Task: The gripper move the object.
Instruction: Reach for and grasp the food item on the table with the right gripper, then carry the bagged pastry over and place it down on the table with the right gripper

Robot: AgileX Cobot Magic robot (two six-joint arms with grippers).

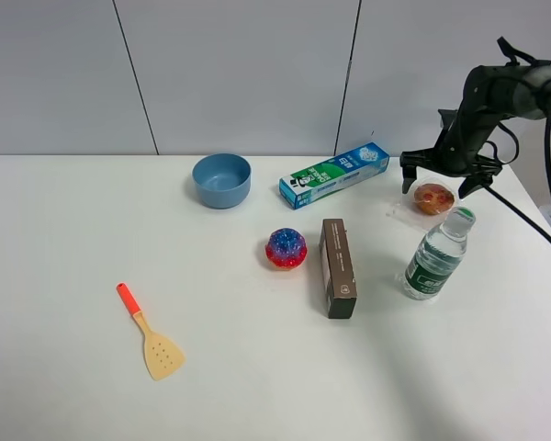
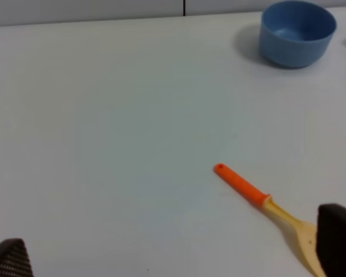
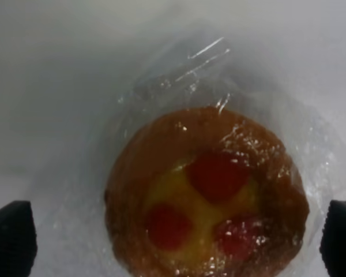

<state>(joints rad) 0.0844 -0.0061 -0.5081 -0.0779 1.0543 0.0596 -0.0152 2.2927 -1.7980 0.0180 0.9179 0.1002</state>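
The right gripper grabs the round pastry by its golden-brown outer edge [image 1: 420,201] [image 3: 116,196] next, to move the pastry across the table.
The object is a round golden-brown pastry [image 1: 432,197] with red spots, sealed in clear plastic, lying on the white table at the back right. It fills the right wrist view [image 3: 207,196]. My right gripper [image 1: 438,183] is open, just above the pastry, one finger on each side and not touching it; its fingertips [image 3: 11,236] show at both lower corners of the right wrist view. My left gripper [image 2: 173,254] is open and empty over the left part of the table; the arm is out of the exterior view.
A water bottle [image 1: 438,255] stands just in front of the pastry. A brown box [image 1: 337,267], a shiny red-and-blue ball [image 1: 286,248], a green-and-white box [image 1: 334,175] and a blue bowl [image 1: 222,179] lie mid-table. An orange-handled spatula [image 1: 148,333] lies front left.
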